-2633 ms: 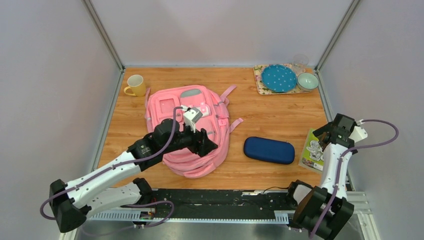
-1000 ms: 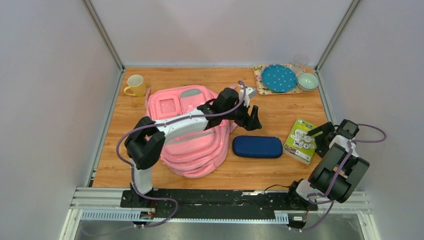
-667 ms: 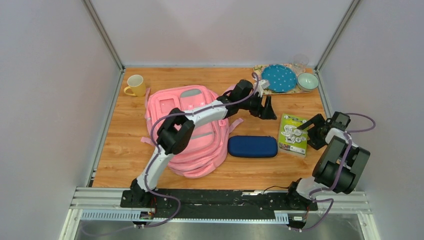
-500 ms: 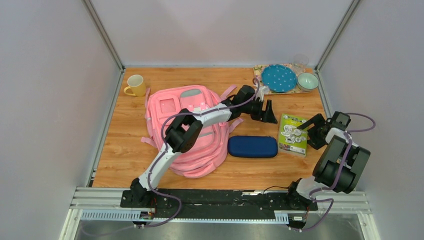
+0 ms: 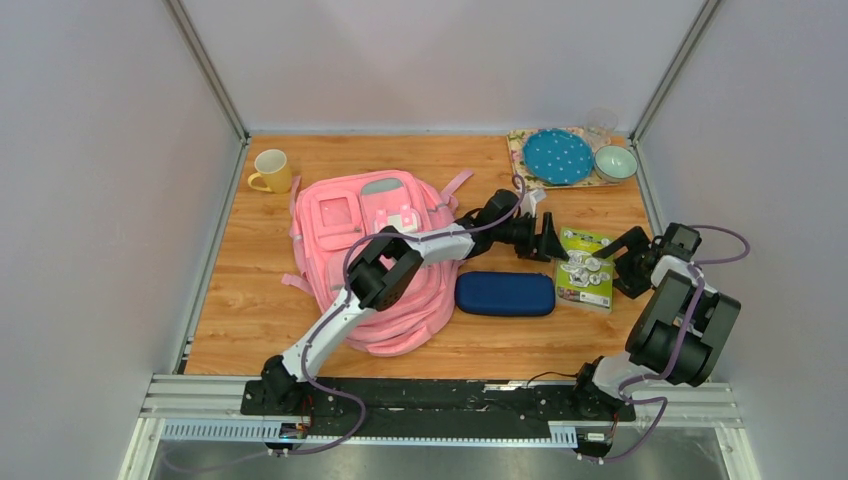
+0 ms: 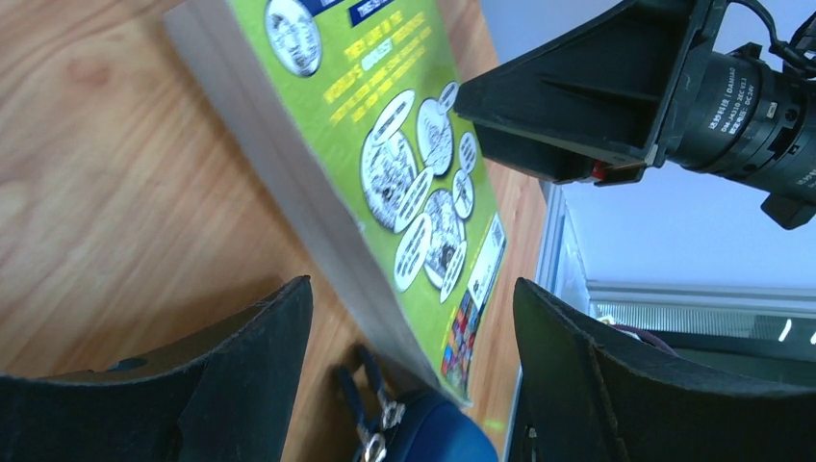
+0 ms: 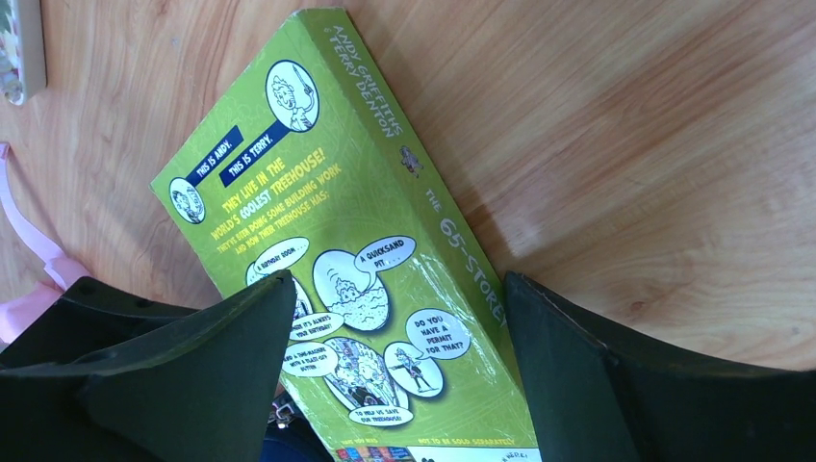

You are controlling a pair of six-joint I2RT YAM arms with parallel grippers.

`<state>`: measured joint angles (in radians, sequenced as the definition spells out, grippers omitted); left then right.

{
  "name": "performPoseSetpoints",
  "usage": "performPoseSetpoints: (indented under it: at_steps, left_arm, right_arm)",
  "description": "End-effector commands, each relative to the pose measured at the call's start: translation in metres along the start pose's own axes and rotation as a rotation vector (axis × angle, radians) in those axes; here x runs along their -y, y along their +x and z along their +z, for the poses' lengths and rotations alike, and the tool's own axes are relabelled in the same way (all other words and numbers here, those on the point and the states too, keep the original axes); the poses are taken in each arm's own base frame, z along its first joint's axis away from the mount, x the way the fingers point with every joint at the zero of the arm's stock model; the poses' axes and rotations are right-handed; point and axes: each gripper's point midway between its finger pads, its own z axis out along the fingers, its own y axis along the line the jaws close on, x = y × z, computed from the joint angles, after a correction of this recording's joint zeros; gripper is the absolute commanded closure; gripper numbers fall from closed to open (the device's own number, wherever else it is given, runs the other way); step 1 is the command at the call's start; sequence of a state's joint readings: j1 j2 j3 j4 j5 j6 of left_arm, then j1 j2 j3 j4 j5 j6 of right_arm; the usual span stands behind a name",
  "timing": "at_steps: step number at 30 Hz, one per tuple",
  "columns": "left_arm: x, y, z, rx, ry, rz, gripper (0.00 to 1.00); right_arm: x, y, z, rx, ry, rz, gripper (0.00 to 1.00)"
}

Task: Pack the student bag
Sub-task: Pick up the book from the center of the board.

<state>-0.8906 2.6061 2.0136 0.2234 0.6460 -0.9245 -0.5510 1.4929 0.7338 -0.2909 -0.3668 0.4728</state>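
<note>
My left gripper is to grab the green book by its page edge next. The opposite edge will stay free for my right gripper.
The pink student bag lies flat at the left middle of the table. My left arm reaches across it to the right; my left gripper is open, its tips at the left edge of a green book. My right gripper is open at the book's right edge, facing the left one; it also shows in the left wrist view. A navy-blue zip pouch lies beside the book, its zip end at the book's near corner.
A yellow mug stands at the back left. A patterned tray at the back right holds a blue dotted plate, a bowl and a glass. A pink bag strap lies near the book.
My left gripper left the top of the bag and swung right to the book. The right gripper slid the book leftward from the table's right edge. The pouch shifted slightly left.
</note>
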Motion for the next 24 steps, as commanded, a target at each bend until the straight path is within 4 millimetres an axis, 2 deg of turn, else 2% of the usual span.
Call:
performPoseSetpoints:
  at_steps: [1,4,5,8,10,14,16,19,22,24]
  left_arm:
    - [0.033,-0.008,0.019,0.038,0.1,0.005,0.17]
    - [0.031,0.003,0.028,0.023,0.123,-0.035,0.2]
    - [0.033,0.005,0.03,0.026,0.137,-0.047,0.32]
    - [0.042,0.003,0.032,0.039,0.172,-0.056,0.53]
    - [0.05,-0.002,0.033,0.052,0.181,-0.046,0.51]
    - [0.064,-0.008,0.031,0.071,0.203,-0.027,0.36]
    - [0.074,-0.012,0.03,0.078,0.223,-0.011,0.35]
    - [0.079,-0.013,0.029,0.082,0.228,-0.003,0.35]
    - [0.079,-0.01,0.03,0.073,0.234,-0.018,0.5]
    - [0.079,-0.008,0.03,0.069,0.243,-0.021,0.56]
  right_arm:
    - [0.0,0.029,0.003,-0.108,-0.023,0.023,0.14]
    - [-0.003,0.03,0.001,-0.111,-0.039,0.023,0.14]
    - [-0.005,0.029,0.0,-0.108,-0.046,0.024,0.14]
    - [-0.008,0.029,-0.002,-0.108,-0.058,0.023,0.14]
    - [-0.012,0.029,-0.004,-0.108,-0.073,0.02,0.14]
    - [-0.024,0.028,-0.012,-0.106,-0.124,0.012,0.16]
    - [-0.03,0.025,-0.018,-0.093,-0.143,0.004,0.17]
    - [-0.038,0.022,-0.026,-0.074,-0.172,-0.008,0.18]
    - [-0.046,0.022,-0.033,-0.071,-0.213,-0.013,0.2]
    - [-0.052,0.023,-0.037,-0.071,-0.239,-0.012,0.22]
